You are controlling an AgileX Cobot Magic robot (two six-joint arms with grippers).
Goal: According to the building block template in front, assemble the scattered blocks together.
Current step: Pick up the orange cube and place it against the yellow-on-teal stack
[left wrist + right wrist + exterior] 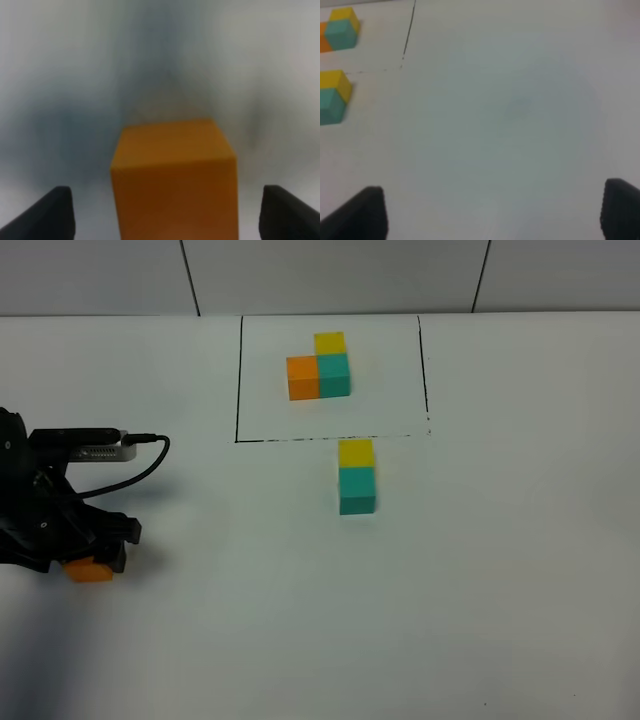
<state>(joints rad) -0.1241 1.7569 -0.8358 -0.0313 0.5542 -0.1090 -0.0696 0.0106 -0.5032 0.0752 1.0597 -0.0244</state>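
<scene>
The fingers of my left gripper reach down close to the tabletop on either side of the orange block, so it is now time to close on it.
The building block template [238, 380] is a thin black-lined rectangle at the back middle, framing an orange cube [302, 377], a teal cube [334, 374] and a yellow cube [329, 342] in an L. Of the scattered blocks, the yellow one [355, 452] and the teal one [357, 490] stand touching just in front of the frame. The orange one [90, 570] lies at the far left under my left gripper [96, 556]. In the left wrist view the orange block [174, 175] sits between the open fingers [57, 212], apart from both. My right gripper [492, 215] is open and empty, and out of the high view.
The white table [480, 590] carries nothing else. The left arm's black cable [150, 455] loops over the table beside the arm. The right wrist view shows the yellow and teal pair [332, 97] and the frame's corner [402, 62] off to one side.
</scene>
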